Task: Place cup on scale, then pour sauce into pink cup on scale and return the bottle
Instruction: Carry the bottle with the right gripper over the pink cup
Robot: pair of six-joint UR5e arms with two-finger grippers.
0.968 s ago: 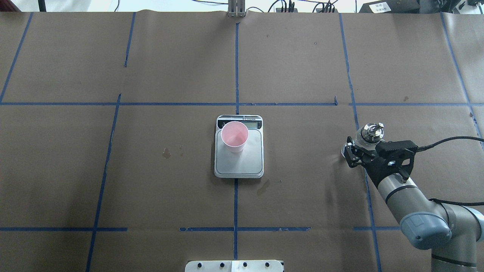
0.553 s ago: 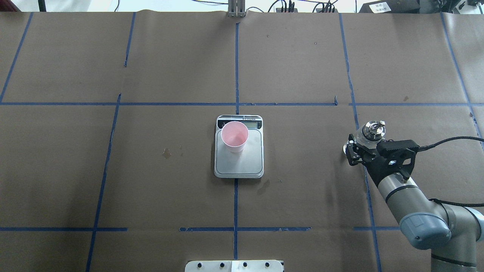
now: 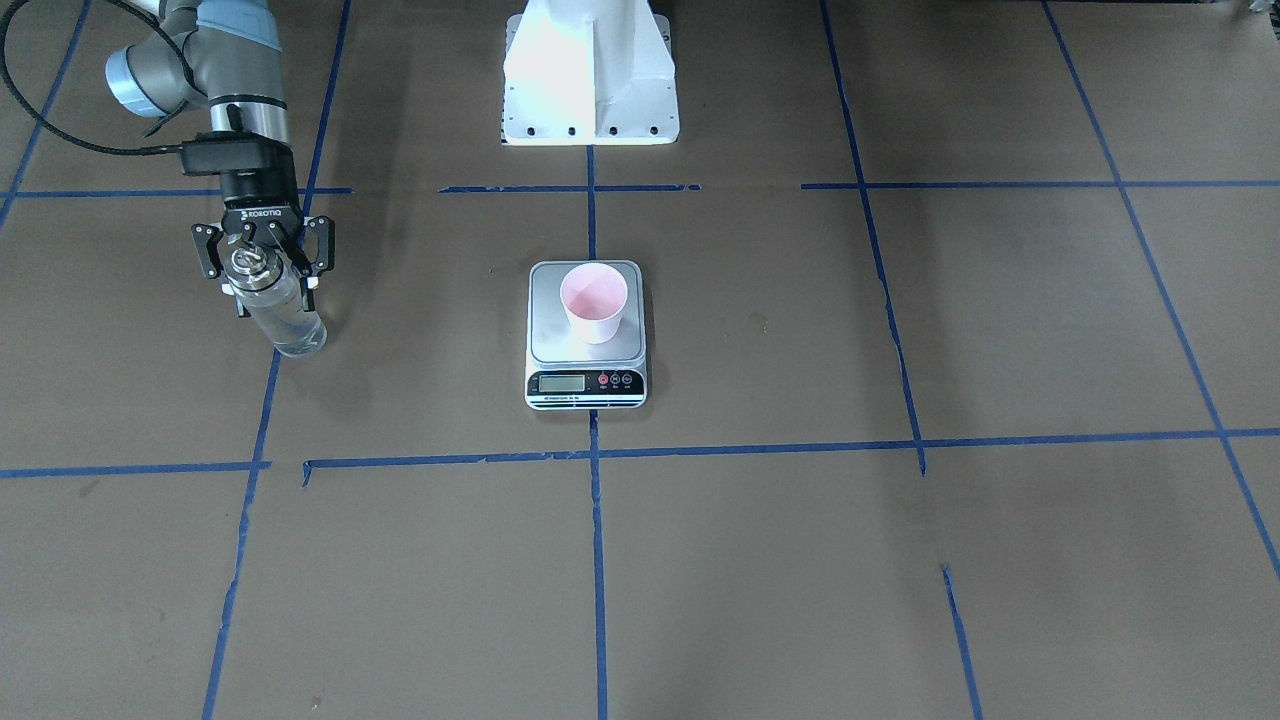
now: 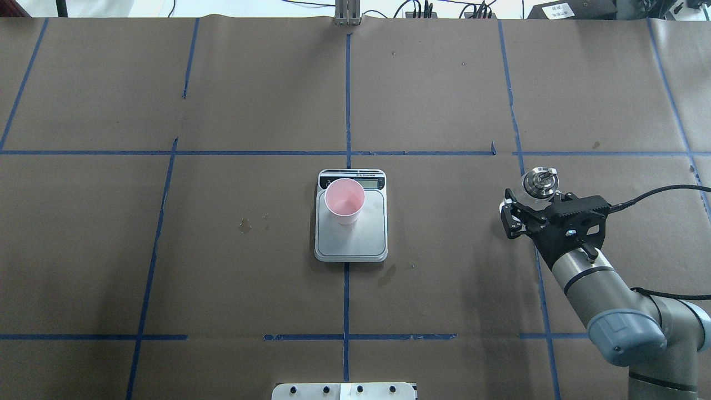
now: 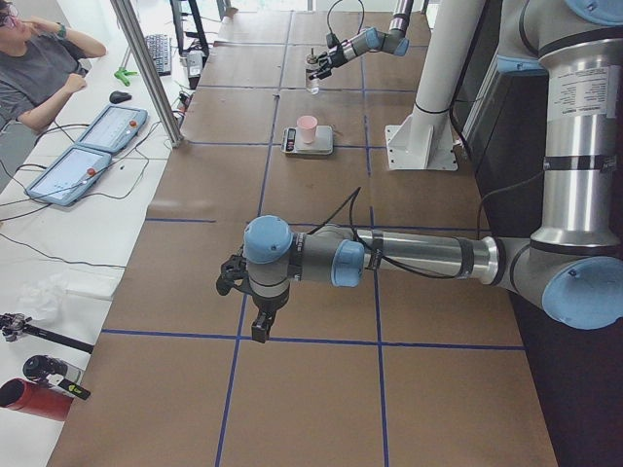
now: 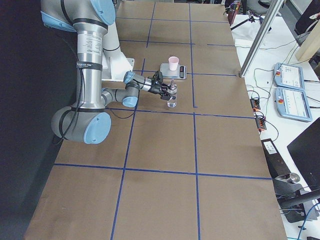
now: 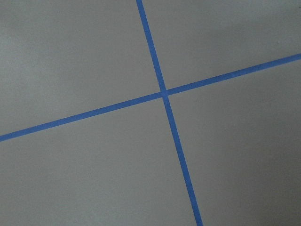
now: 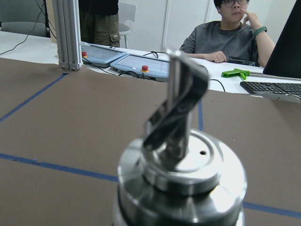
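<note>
I already hold the glass bottle with my right gripper by its upper body (image 3: 270, 294) below the silver cap. It still needs to be carried over the pink cup (image 3: 594, 300) before it can pour sauce.
The pink cup (image 4: 344, 200) stands upright on the scale (image 4: 351, 240) at the table's centre; it also shows in the front view (image 3: 594, 300) toward the far side of the platform. The glass bottle (image 3: 283, 312) with its silver spout cap (image 4: 540, 182) is held just above the table to the right, with clear sauce (image 3: 292, 328) inside. My right gripper (image 3: 262, 258) is closed on the glass bottle, its fingers at either side below the cap, holding it. The cap fills the right wrist view (image 8: 181, 155). My left gripper (image 5: 261, 323) hangs over bare table far to the left; it is wide open and empty.
Blue tape lines grid the brown paper. The white robot base (image 3: 588, 70) stands behind the scale. Small stains (image 4: 244, 224) mark the paper left of the scale. An operator (image 5: 39, 58) sits beyond the far edge with tablets (image 5: 92, 146) and an aluminium post (image 5: 146, 68).
My right gripper's fingers have closed on the bottle and hold it. The bottle's cap has shifted slightly toward the far side. Cup and scale have not moved.
</note>
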